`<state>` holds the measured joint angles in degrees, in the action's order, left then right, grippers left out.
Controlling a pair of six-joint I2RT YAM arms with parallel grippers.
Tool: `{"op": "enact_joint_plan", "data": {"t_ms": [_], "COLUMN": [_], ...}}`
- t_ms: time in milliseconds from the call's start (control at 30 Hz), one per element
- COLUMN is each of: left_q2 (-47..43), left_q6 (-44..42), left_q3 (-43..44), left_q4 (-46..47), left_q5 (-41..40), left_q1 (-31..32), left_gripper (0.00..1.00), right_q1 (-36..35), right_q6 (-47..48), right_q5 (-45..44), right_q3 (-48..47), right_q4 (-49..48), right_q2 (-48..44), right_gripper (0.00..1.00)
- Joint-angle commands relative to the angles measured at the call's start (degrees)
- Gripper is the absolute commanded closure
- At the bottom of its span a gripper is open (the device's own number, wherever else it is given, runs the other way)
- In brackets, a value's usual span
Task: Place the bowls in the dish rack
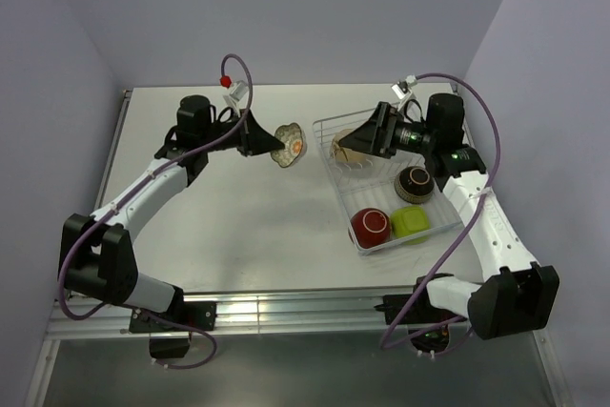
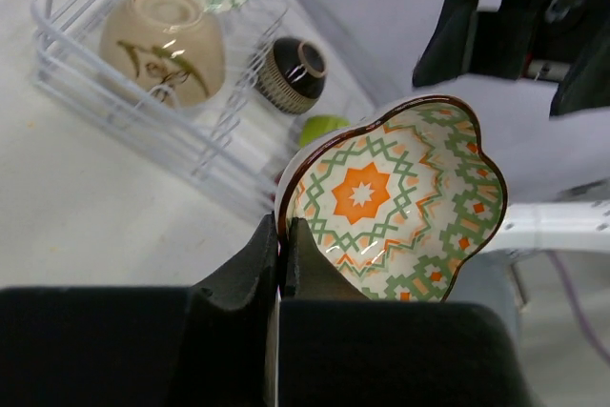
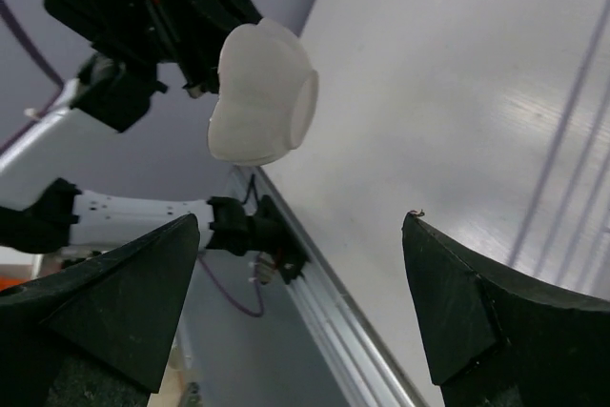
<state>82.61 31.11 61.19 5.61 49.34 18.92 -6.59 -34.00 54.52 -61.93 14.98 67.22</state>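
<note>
I should next use my right gripper to grab the flower-shaped patterned bowl across its rim and foot [image 1: 296,146], so the bowl's opposite side stays free to enter the rack.
My left gripper [image 1: 270,143] is shut on the rim of the flower-shaped patterned bowl [image 1: 290,145], held in the air left of the dish rack [image 1: 448,226]. The left wrist view shows its fingers [image 2: 250,264] pinching that bowl [image 2: 400,199]. The white underside of the bowl [image 3: 262,92] shows in the right wrist view. My right gripper [image 1: 355,137] is open and empty, above the rack's far end, facing the left gripper. The rack holds a dark brown bowl [image 1: 416,181], a red bowl [image 1: 370,226], a yellow-green bowl [image 1: 410,221] and two cream bowls [image 1: 345,152].
The rack sits at the right of the white table [image 1: 238,226]. The table's metal rail [image 1: 286,307] runs along the near edge. Purple cables [image 1: 477,121] loop over both arms. Lilac walls close the back and sides.
</note>
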Motion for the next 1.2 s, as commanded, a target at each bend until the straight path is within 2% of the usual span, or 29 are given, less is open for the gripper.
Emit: {"op": "enact_joint_plan", "data": {"t_ms": [0,100,233,400,633,867,1000,1167], "left_q2": [0.89,1.50,1.42,1.15,1.50,1.68,1.68,1.77], "left_q6": [15.80,18.89,17.84,18.28,16.96,16.35,15.91,15.12], "left_q3": [1.48,2.35,3.23,2.80,3.67,4.20,4.20,4.20], "left_q4": [13.54,14.96,13.47,13.90,12.50,11.98,11.53,10.30], "left_q5": [0.76,0.41,-0.39,-0.91,-0.91,-0.83,-1.09,-1.53], "left_q1": [-0.11,0.15,1.03,1.91,2.53,3.14,3.58,3.93], "left_gripper": [1.00,1.00,1.00,1.00,1.00,1.00,1.00,1.00], "right_q1": [-2.81,-5.01,-7.03,-10.80,-11.78,-13.71,-14.06,-14.94], "right_q6": [-11.16,-15.03,-21.28,-21.02,-23.48,-21.81,-20.24,-17.86], "right_q5": [1.03,-0.73,-0.56,-3.10,-3.99,-4.86,-5.04,-5.56], "right_q3": [-3.80,-5.56,-5.92,-7.50,-7.06,-8.29,-9.52,-10.75], "right_q4": [-9.97,-9.97,-14.45,-12.97,-12.17,-11.20,-10.50,-9.18], "right_q2": [0.53,2.03,3.70,5.20,7.57,9.07,9.59,9.51], "right_gripper": [0.06,0.05,0.05,0.05,0.05,0.06,0.08,0.22]}}
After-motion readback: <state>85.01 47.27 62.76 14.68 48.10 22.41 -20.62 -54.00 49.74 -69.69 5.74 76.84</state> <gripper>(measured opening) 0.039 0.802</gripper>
